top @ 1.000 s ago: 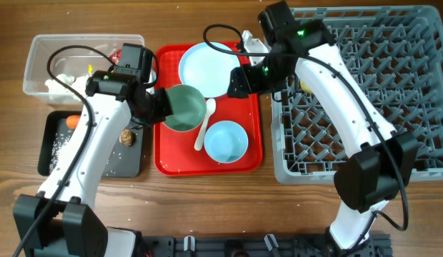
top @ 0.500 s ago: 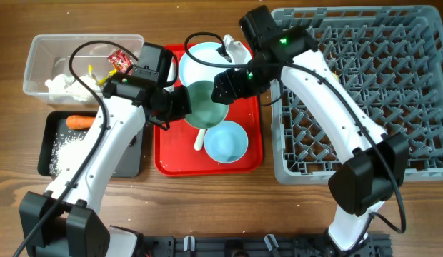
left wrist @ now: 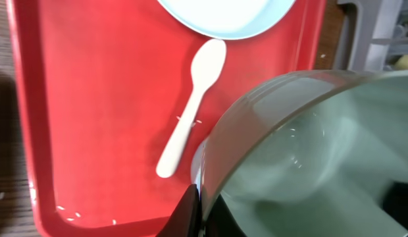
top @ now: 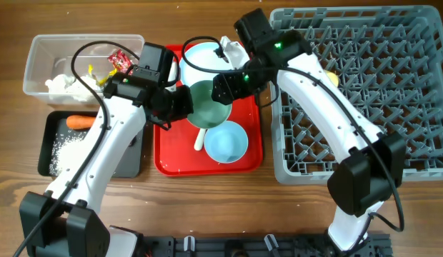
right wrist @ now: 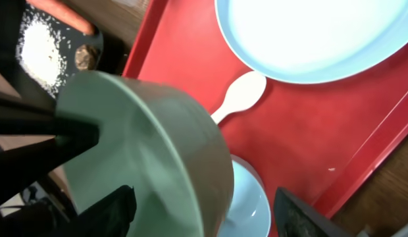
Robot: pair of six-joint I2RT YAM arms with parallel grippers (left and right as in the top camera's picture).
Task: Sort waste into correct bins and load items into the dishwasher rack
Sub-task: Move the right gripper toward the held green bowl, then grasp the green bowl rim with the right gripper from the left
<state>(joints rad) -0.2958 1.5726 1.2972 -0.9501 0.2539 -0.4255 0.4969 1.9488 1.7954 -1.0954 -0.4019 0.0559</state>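
Note:
The robot's right gripper will take over the bowl next and load it into the dishwasher rack (top: 364,93), so it will grab the green bowl's rack-side rim (top: 228,104), opposite the left gripper.
My left gripper (top: 177,104) is shut on the left rim of the pale green bowl (top: 208,104) and holds it tilted above the red tray (top: 171,160). In the left wrist view its fingertips (left wrist: 199,197) pinch the bowl's rim (left wrist: 303,145). My right gripper (top: 223,87) is open, with one finger (right wrist: 112,209) on each side of the green bowl's (right wrist: 145,141) other edge. On the tray lie a light-blue plate (top: 204,58), a light-blue bowl (top: 226,143) and a white spoon (left wrist: 191,112). The grey dishwasher rack (top: 364,93) stands at the right.
At the left, a clear tub (top: 43,53) holds crumpled tissues (top: 58,84) and a red wrapper (top: 119,60). In front of it a black tray (top: 46,153) holds a carrot (top: 80,121), loose rice (top: 64,146) and a brown lump (right wrist: 82,56). Something yellow (top: 331,76) sits in the rack.
My left gripper has lifted the green bowl and carried it right, towards the tray's middle. My right arm has shifted slightly left to the bowl's other edge.

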